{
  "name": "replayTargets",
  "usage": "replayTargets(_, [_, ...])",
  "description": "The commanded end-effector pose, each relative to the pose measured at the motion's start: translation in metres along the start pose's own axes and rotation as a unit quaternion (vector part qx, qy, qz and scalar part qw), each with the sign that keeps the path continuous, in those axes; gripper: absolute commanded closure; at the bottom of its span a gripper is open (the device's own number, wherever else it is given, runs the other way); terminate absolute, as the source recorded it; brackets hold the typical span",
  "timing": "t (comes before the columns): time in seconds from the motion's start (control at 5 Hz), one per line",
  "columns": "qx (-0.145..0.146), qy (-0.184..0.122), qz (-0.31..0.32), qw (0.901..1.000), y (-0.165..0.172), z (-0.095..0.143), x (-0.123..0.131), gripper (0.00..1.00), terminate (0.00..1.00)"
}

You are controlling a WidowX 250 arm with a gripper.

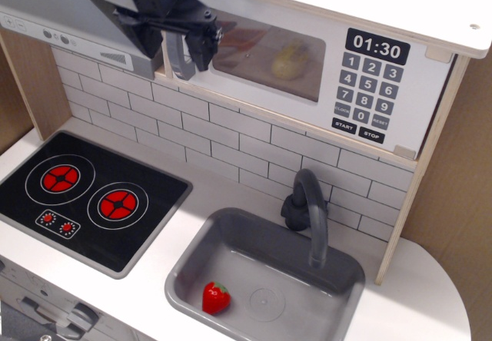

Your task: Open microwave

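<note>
My gripper is to swing open the microwave door (265,57), so it should next grab the door by its grey bar handle (178,63).
The microwave (384,87) sits at the top of the toy kitchen, white-fronted in a pale wood box, with a black keypad and clock reading 01:30. Its door looks closed, and a yellow item (290,58) shows through the clear window. The grey bar handle (178,63) runs down the door's left edge. My black gripper (175,43) is at that handle, open, with one finger (204,48) on its right over the window and the other on its left in front of the hood. The handle's upper part is hidden behind the gripper.
A grey slanted range hood (61,14) adjoins the microwave on the left. Below are a white brick backsplash, a black two-burner stove (84,195), and a grey sink (187,260) holding a red strawberry (216,297). A dark faucet (311,210) stands behind the sink.
</note>
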State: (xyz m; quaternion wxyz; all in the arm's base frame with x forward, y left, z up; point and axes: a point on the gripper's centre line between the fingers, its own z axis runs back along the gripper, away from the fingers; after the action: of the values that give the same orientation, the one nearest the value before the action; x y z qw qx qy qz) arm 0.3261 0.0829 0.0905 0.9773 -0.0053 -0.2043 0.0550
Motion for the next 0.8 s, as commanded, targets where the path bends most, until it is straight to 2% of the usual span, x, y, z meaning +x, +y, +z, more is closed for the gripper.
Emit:
replayTargets(0.0, [0.027,-0.037,0.021,0.9987,0.010,0.005,0.028,0.00,0.00])
replayTargets(0.2, [0.026,-0.048,0.005,0.9985,0.008,-0.001,0.028,0.00,0.00])
replayTargets(0.4, [-0.005,-0.047,-0.005,0.9989,0.006,0.000,0.029,1.00,0.00])
replayTargets(0.6, [-0.006,-0.049,-0.001,0.9988,0.005,-0.006,0.034,1.00,0.00])
